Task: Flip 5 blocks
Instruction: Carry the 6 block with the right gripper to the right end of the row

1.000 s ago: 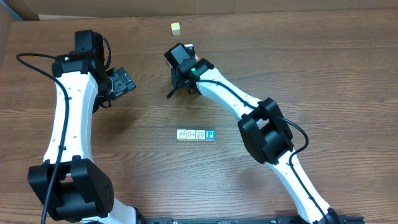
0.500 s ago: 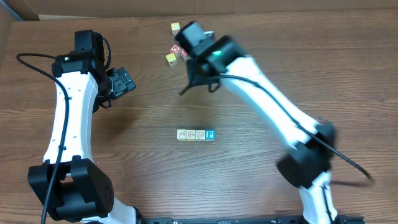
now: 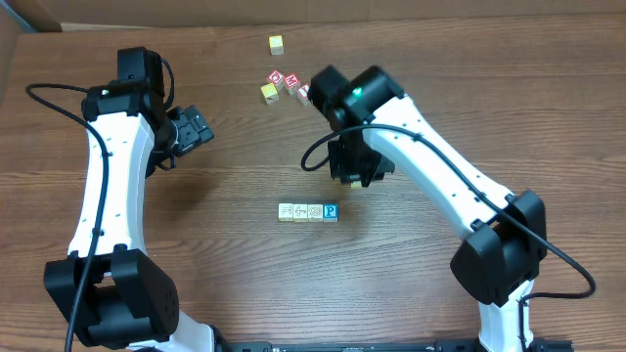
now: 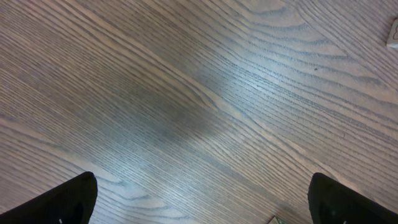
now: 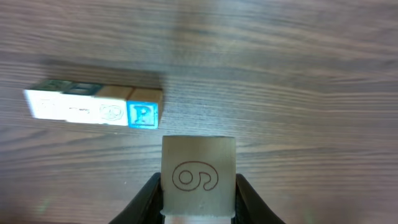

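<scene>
My right gripper should lower the fifth cream block about 11 cm and bring it about 3 cm back toward my base to line up with the row before letting go. High above bare wood, the block would fall out of the row's line.
A row of four pale blocks lies at the table's middle, its right end showing the blue "P" face. The right wrist view shows that row ahead to the left, ending in the P block. My right gripper is shut on a fifth cream block with a dark looped line mark on its face. It hangs just behind and right of the row. My left gripper stands open over bare wood at the far left, holding nothing.
At the back stand a yellow cube, a second yellow cube and three red-and-white cubes. A cube's edge shows at the left wrist view's top right. The right arm's links stretch across the right half of the table.
My right arm has swung from the back cluster down toward the centre row, carrying the cream block. The red-and-white and yellow cubes it covered now show. The left arm has not moved.
</scene>
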Robot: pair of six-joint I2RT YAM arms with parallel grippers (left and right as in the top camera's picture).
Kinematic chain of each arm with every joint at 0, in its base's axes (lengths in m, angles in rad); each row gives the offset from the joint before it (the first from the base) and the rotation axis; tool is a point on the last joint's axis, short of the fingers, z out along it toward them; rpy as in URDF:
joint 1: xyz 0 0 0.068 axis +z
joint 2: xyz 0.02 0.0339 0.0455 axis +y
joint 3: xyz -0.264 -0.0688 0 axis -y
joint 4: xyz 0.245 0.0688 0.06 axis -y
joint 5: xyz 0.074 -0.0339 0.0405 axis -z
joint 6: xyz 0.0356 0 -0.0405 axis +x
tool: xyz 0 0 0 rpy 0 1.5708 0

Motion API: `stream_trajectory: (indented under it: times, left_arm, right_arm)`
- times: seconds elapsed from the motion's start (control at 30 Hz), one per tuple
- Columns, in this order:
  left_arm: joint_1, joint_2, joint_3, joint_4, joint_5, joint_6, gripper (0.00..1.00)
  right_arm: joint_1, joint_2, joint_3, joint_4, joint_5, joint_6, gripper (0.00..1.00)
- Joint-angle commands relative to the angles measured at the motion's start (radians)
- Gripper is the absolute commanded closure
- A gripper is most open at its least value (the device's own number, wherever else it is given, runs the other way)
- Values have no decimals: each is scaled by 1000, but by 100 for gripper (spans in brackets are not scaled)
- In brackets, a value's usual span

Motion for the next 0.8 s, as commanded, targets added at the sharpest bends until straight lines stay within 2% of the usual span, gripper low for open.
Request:
stream_trajectory:
  times: [0.0,0.4,0.43,0.47,0.57,0.67,0.77]
  left_arm:
    - [-2,-16,15,2,5,-10,0]
    - [-2,-16,16,2,5,-10,0]
    - [-2,-16,16,2,5,-10,0]
    - [-2,-16,16,2,5,-10,0]
    - [-2,-16,16,2,5,-10,0]
    - [-2,-16,15,2,5,-10,0]
    - [-2,-16,16,2,5,-10,0]
  right_arm:
    - [-3,-2,-111,61,-70,9,96]
    - [-37,-2,-414,354,-140,47,94]
    - [-40,-2,-424,369,-140,47,87]
    - [-44,-2,-432,382,-140,47,72]
    - [-57,-2,-431,380,-140,47,65]
    - [-71,-6,-415,354,-152,46,62]
    - [-85,-10,-381,318,-156,39,48]
